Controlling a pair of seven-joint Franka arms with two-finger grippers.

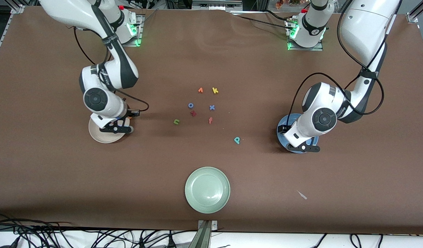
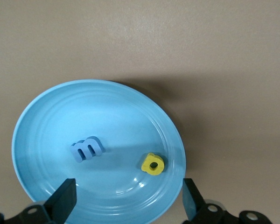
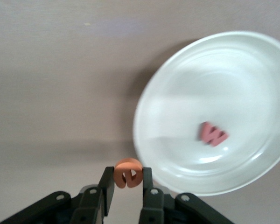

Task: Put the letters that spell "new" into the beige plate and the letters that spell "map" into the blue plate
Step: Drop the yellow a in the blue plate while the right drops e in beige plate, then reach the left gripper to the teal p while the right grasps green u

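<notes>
My right gripper should keep holding the orange e (image 3: 128, 173) for now, as the e hangs at the beige plate's rim, short of the w. It needs to move about 4 cm across, over the beige plate, and lower about 1 cm first, then let go of the e.
My right gripper (image 3: 128, 181) is shut on the orange e (image 3: 128, 171) and holds it up by the rim of the beige plate (image 3: 186, 93). The pinkish-red w (image 3: 213, 134) lies in that plate. The left gripper (image 2: 127, 200) hangs open over the blue plate (image 2: 51, 121), nothing between its fingers. The violet-blue m (image 2: 87, 149) and yellow a (image 2: 153, 164) lie in the blue plate. On the table, the green n (image 1: 176, 121) and teal p (image 1: 237, 140) lie loose between the beige plate (image 1: 97, 134) and blue plate (image 1: 286, 120).
At mid-table lie an orange v (image 1: 200, 90), yellow k (image 1: 215, 90), blue o (image 1: 191, 105), blue x (image 1: 212, 107), orange-red f (image 1: 210, 120) and a dark red letter (image 1: 193, 113). A pale green plate (image 1: 207, 189) sits nearest the front camera.
</notes>
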